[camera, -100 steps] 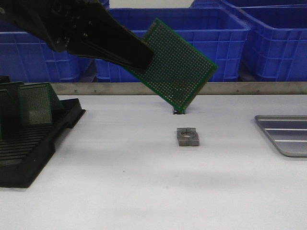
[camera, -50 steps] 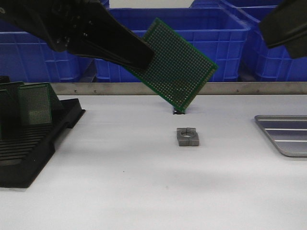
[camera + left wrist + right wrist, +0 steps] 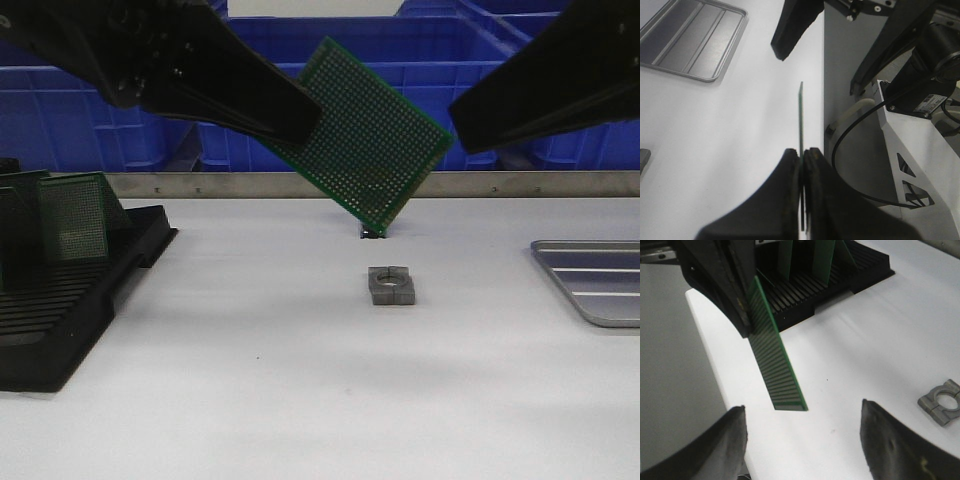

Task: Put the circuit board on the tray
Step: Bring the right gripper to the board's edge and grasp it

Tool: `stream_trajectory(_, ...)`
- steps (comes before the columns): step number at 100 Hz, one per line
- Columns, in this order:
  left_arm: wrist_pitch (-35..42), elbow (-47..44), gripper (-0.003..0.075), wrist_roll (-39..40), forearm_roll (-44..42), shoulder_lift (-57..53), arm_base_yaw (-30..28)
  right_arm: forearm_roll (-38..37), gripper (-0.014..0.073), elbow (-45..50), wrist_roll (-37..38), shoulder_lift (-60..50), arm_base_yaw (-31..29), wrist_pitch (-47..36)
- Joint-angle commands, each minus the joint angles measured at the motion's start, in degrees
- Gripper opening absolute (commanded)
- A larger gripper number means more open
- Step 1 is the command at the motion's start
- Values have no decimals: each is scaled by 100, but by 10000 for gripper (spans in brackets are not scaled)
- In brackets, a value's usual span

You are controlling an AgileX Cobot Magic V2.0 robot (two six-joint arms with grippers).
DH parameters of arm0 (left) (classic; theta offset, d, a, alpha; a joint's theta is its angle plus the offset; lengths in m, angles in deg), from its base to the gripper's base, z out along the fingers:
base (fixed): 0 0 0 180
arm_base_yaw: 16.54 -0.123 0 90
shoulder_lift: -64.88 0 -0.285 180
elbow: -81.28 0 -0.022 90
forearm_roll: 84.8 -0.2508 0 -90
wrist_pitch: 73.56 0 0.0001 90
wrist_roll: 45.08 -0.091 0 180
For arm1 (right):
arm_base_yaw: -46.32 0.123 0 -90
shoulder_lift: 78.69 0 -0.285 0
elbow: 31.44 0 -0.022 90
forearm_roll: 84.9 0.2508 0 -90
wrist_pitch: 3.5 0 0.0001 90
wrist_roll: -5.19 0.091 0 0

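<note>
My right gripper's fingers stop short of the board's free corner, so closing now would miss. My right gripper moves toward that corner next, then closes on it.
The green perforated circuit board hangs tilted in the air above the table's middle. My left gripper is shut on its upper left corner. In the left wrist view the board shows edge-on, pinched between the closed fingers of that gripper. My right gripper reaches in from the upper right, just short of the board's right corner. In its own view the right gripper is wide open, with the board's free corner ahead of the gap. The silvery tray lies on the table at the far right.
A small grey metal block with a hole lies on the table under the board. A black slotted rack holding more green boards stands at the left. Blue crates line the back beyond a metal rail.
The right gripper has come into view from the upper right and moved left towards the board's right corner. The left gripper and the board have stayed still.
</note>
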Motion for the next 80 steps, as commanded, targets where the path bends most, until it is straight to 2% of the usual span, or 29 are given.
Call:
stream_trajectory(1,-486,154,-20,48,446,-195,51,411,505,-188,-178,131,126,142)
stream_trajectory(19,-486,154,-20,48,446,-195,51,818,505,-188,-434,436,485,115)
stream_trajectory(35,-486,154,-20,48,446,-195,51,1296,504,-188,-609,659,516,39)
stream_trajectory(40,-486,154,-20,48,446,-195,51,1402,479,-188,-609,692,516,38)
stream_trajectory(47,-486,154,-20,48,446,-195,51,1467,392,-188,-609,699,516,26)
stream_trajectory(59,-525,154,-19,48,446,-195,51,1481,181,-188,-609,699,516,26)
stream_trajectory(66,-525,154,-6,48,446,-195,51,1481,89,-188,-609,699,516,26)
stream_trajectory(73,-525,154,62,48,446,-195,51,1481,24,-188,-609,699,516,26)
stream_trajectory(80,-525,154,181,48,446,-195,51,1481,-14,-188,-609,699,516,33)
